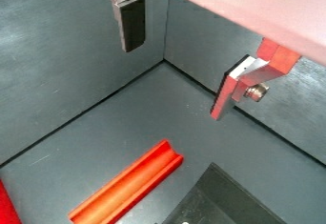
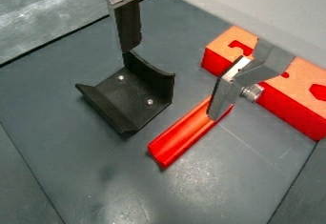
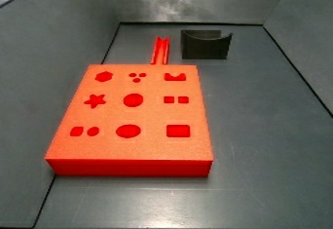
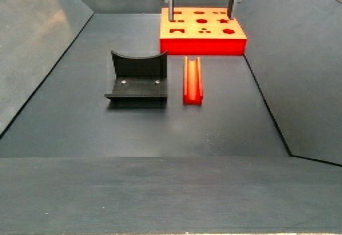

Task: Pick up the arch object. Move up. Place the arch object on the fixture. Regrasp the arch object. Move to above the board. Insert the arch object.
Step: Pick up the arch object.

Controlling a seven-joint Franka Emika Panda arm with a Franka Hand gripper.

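Observation:
My gripper grabs the arch object's end farther from the board next. Then my gripper sets the arch object on the fixture point(image 4: 136, 79).
The arch object point(image 4: 194, 79) is a slim red grooved bar lying flat on the dark floor, with one end near the board's edge. It shows in both wrist views point(image 1: 128, 185) point(image 2: 185, 134) and in a side view point(image 3: 162, 50). The fixture point(image 4: 136, 79) stands beside it and also shows in other views point(image 2: 128, 96) point(image 3: 205, 44). The board point(image 3: 58, 126) point(image 4: 205, 45) point(image 2: 295, 102) is an orange-red slab with shaped cut-outs. My gripper point(image 2: 173, 81) point(image 1: 173, 83) point(image 4: 203, 3) is open and empty, raised well above the floor. Its fingers point(image 2: 128, 28) stand wide apart.
Dark grey walls point(image 4: 54, 39) enclose the floor on the sides and at the back. A strip of bare floor point(image 4: 160, 139) lies in front of the fixture and the bar.

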